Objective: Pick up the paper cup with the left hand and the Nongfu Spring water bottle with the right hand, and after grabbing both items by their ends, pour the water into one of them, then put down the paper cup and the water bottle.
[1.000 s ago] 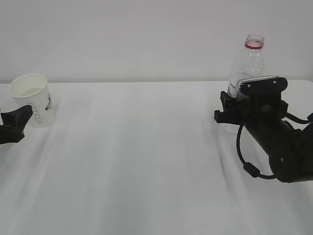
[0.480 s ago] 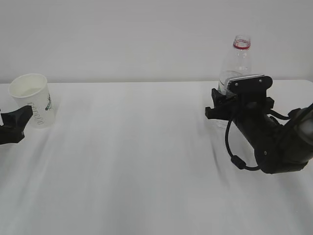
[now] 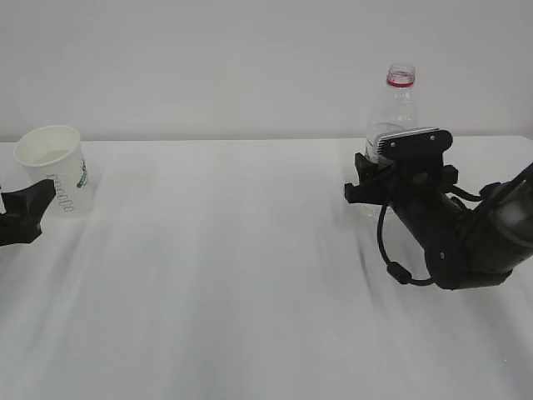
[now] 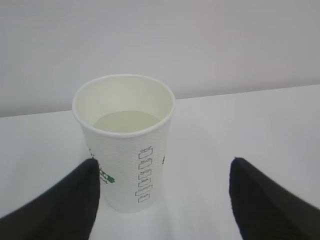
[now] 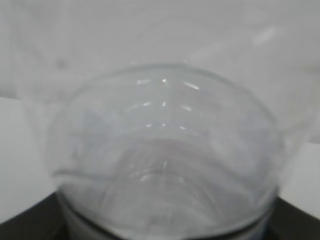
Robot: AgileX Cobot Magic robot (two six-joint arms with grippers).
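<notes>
The bottle's lower end (image 3: 373, 208) rests on the white table below my right gripper's fingers. The bottle would stand, so my right gripper should open.
The paper cup (image 3: 55, 169) stands upright at the far left of the table, white with a green logo. A pale liquid, the water (image 4: 125, 121), fills its lower part. My left gripper (image 3: 25, 212) sits low in front of the cup and is open. Its dark fingers (image 4: 70, 200) flank the cup (image 4: 125, 150), which stands close against the left one. On the right, the Nongfu Spring water bottle (image 3: 398, 100) rises capless, with a red neck ring, above my right gripper (image 3: 391, 179), which is shut on its lower body. Its clear body (image 5: 165, 150) fills the right wrist view, blurred.
The white table (image 3: 233, 275) runs wide between the two arms, with a plain pale wall behind. The right arm's black body and cable (image 3: 454, 242) lie low over the table's right side.
My right gripper has carried the bottle leftward and a little lower in the exterior view. The left gripper and the cup have stayed where they were.
</notes>
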